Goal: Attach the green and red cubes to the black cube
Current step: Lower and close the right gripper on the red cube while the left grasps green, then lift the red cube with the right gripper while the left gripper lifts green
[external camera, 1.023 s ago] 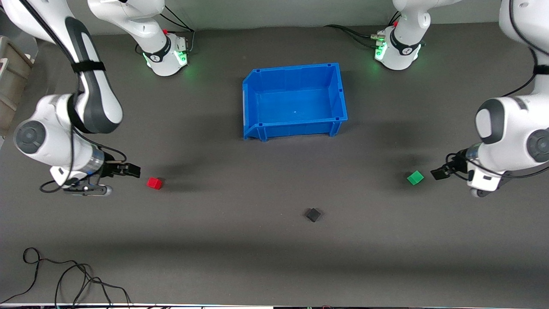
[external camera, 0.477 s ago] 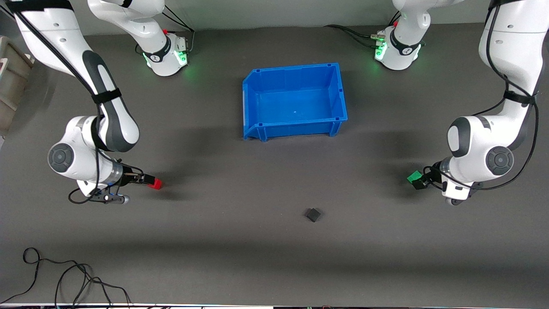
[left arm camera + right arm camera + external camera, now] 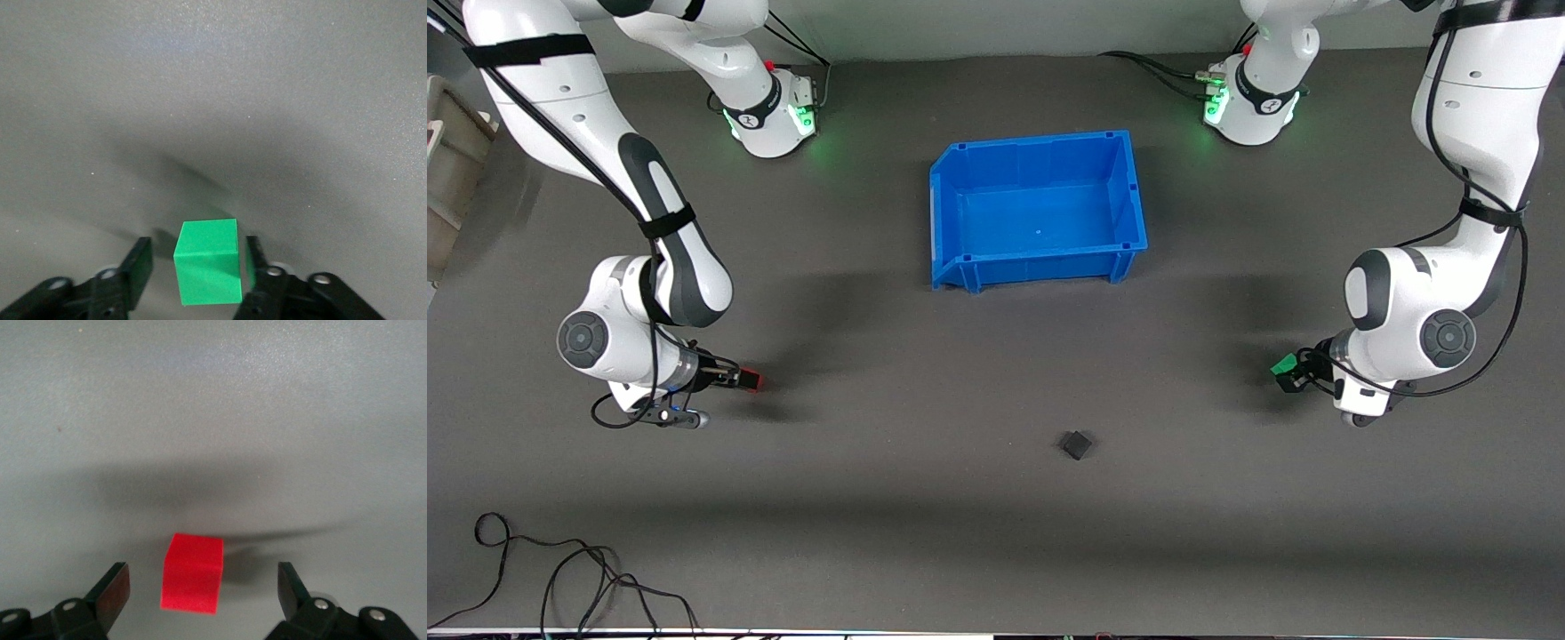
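Observation:
My right gripper should move down about 3 cm before it closes on the red cube (image 3: 754,380) (image 3: 199,537). Its fingers are still too high, so they would miss if I closed now.
The green cube (image 3: 1284,364) sits on the grey mat toward the left arm's end. My left gripper (image 3: 1289,376) is low around it. In the left wrist view the green cube (image 3: 208,261) lies between the open fingers (image 3: 137,267); one is close to it and the other stands apart. The red cube (image 3: 752,380) sits toward the right arm's end. My right gripper (image 3: 740,379) is still too high above it. In the right wrist view the red cube (image 3: 192,573) lies between wide-open fingers (image 3: 112,590). The black cube (image 3: 1077,444) lies alone on the mat, nearer the front camera.
An open blue bin (image 3: 950,191) with nothing in it stands mid-table, farther from the front camera than the cubes. Loose black cables (image 3: 560,578) lie at the mat's near edge toward the right arm's end.
Both grippers moved down. The left one went from just short of the green cube to straddling it, while the right one is still above the red cube. The cubes have not moved.

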Robot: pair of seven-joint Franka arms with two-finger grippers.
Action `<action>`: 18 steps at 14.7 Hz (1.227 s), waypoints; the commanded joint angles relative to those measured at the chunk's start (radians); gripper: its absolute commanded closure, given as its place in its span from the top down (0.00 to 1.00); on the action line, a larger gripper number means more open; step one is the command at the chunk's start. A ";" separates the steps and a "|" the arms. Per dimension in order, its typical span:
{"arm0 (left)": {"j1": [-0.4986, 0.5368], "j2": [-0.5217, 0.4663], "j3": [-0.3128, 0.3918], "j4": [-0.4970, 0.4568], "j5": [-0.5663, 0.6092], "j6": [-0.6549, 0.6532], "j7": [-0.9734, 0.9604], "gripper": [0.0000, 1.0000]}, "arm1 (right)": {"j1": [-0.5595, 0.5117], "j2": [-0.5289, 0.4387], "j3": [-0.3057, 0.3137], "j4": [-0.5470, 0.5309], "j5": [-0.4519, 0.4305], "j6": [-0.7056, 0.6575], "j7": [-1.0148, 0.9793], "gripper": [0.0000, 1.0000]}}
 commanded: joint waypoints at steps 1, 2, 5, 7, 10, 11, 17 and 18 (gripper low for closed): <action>-0.016 -0.004 0.006 0.003 -0.001 0.007 -0.025 0.40 | 0.023 0.033 -0.003 0.011 0.014 0.037 0.040 0.98; -0.017 -0.004 0.007 0.004 -0.002 0.006 -0.025 0.40 | 0.024 0.042 -0.003 0.014 0.014 0.039 0.074 0.98; -0.020 0.004 0.007 0.012 -0.002 0.016 -0.030 0.53 | 0.064 0.049 -0.004 0.016 0.013 0.049 0.129 0.98; -0.017 0.030 0.007 0.036 -0.001 0.024 -0.030 0.54 | 0.058 0.050 -0.006 0.016 0.008 0.051 0.126 0.98; -0.019 0.035 0.007 0.036 -0.001 0.030 -0.031 0.55 | 0.047 0.056 -0.007 0.020 0.002 0.052 0.117 0.98; -0.020 0.035 0.009 0.036 0.001 0.030 -0.031 0.54 | 0.047 0.059 -0.007 0.017 0.002 0.060 0.117 0.98; -0.022 0.038 0.009 0.035 0.022 0.027 -0.020 0.36 | 0.047 0.075 -0.021 0.020 0.001 0.083 0.105 0.98; -0.025 0.038 0.009 0.038 0.022 0.024 -0.028 0.25 | 0.047 0.082 -0.021 0.020 0.001 0.091 0.105 0.98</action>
